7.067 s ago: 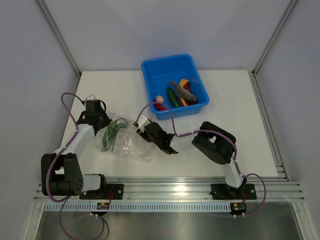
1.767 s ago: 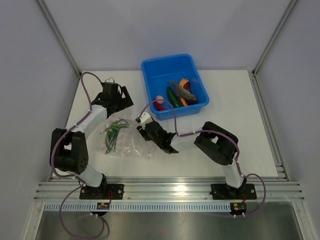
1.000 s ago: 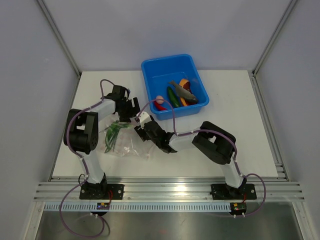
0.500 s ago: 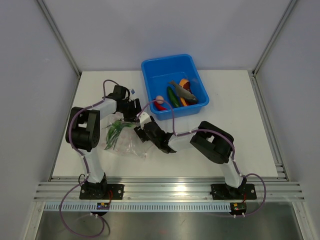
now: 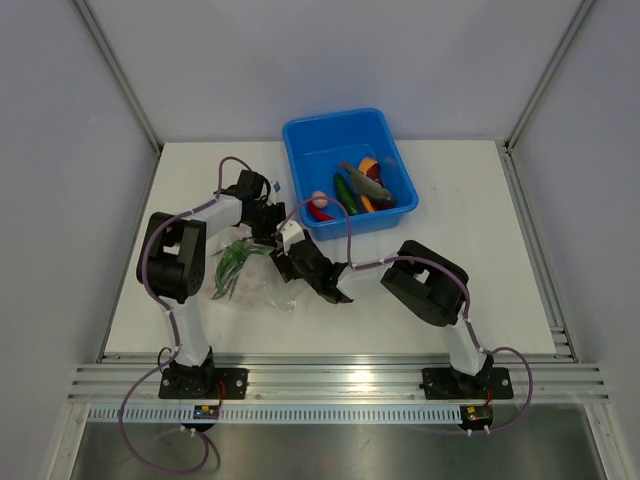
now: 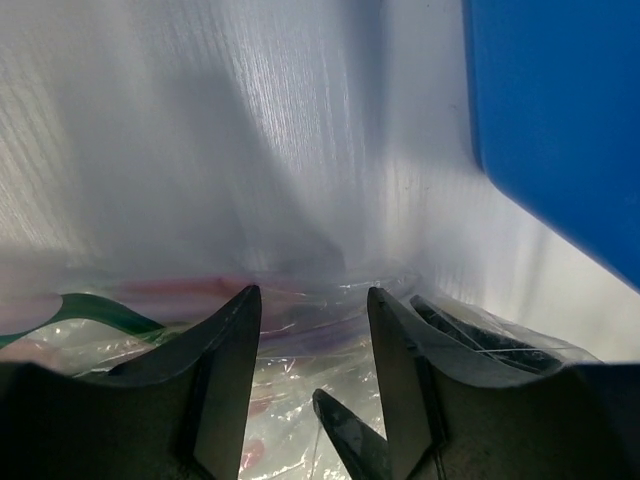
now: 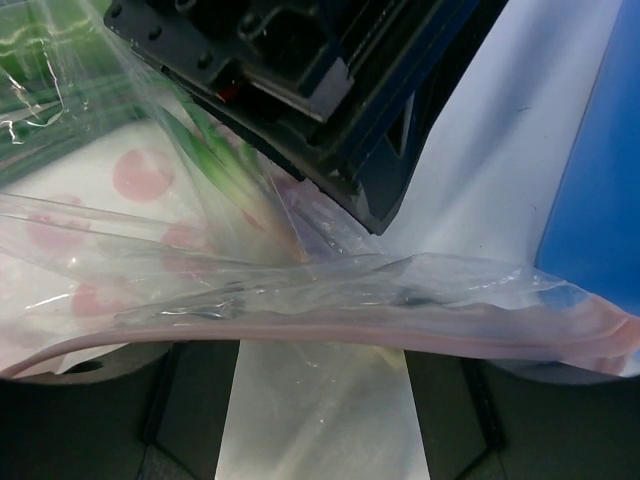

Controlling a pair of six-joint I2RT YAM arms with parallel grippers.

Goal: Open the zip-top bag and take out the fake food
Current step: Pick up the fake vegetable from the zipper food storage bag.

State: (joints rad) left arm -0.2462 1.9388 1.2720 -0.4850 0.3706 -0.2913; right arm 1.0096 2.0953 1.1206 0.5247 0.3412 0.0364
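My right gripper next picks up the green onion by its pale stem end [image 7: 277, 228], beneath the zip strip [image 7: 300, 335], to take it out with its leaves trailing.
The zip-top bag [image 5: 250, 282] lies crumpled left of centre, with a green onion [image 5: 231, 266] inside it. In the left wrist view its pinkish zip strip [image 6: 300, 300] runs just ahead of my open left gripper [image 6: 310, 295], whose fingers [image 6: 232, 340] stand either side of the plastic. My left gripper [image 5: 268, 222] is at the bag's far edge, next to the tub. My right gripper [image 5: 284, 247] is at the bag's right edge. In its own view the right gripper [image 7: 322, 345] is open, and the zip strip [image 7: 300, 335] drapes across its fingertips. The rest of the fake food [image 5: 352, 188] lies in the tub.
The blue tub [image 5: 330, 128] stands at the back centre, close behind both grippers; its wall fills the upper right of the left wrist view [image 6: 560, 120]. The left arm's wrist body [image 7: 300, 70] is right in front of the right gripper. Enclosure walls ring the table.
My left arm has swung from the bag's far left side round to its mouth beside the tub. The right gripper edged slightly farther back. The bag has bunched up smaller.
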